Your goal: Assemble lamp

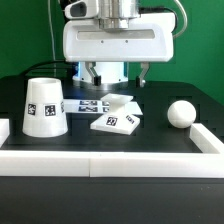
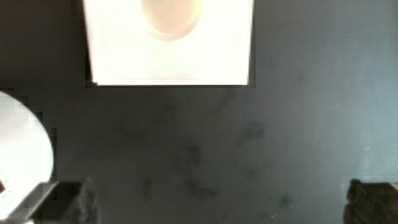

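My gripper grabs the base by its square top (image 1: 117, 98) next, so that its round hollow stays free to take the ball bulb (image 1: 180, 113).
The white cup-like shade (image 1: 43, 107) stands on the black table at the exterior view's left. The low blocky base (image 1: 117, 118) lies tilted near the middle, with a tag facing the front. The ball bulb (image 1: 180, 113) rests at the exterior view's right. My gripper (image 1: 117, 74) hangs open and empty above the table behind the base and touches nothing. In the wrist view the gripper (image 2: 214, 205) shows two dark fingertips (image 2: 54, 203) wide apart over bare table. A white rectangular block with a round hollow, apparently the base (image 2: 169, 45), lies beyond them.
The marker board (image 1: 84, 103) lies flat behind the base. A long white rail (image 1: 110, 160) edges the table's front, with further rails at both sides. A curved white edge (image 2: 18, 140) shows at the wrist view's side; I cannot tell which part it is.
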`<action>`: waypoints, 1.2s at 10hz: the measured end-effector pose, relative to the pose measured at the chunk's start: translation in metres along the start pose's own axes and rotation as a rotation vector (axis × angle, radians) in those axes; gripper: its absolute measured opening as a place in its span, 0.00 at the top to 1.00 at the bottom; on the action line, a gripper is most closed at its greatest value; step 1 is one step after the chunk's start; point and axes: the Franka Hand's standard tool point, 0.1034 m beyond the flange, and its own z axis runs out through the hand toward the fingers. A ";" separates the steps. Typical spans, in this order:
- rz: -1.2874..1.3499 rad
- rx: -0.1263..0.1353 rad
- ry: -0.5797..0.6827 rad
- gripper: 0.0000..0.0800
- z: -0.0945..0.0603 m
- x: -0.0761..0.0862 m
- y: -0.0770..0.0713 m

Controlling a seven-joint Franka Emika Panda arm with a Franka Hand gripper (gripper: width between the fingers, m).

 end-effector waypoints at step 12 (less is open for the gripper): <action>0.053 -0.007 -0.095 0.13 0.035 -0.050 0.016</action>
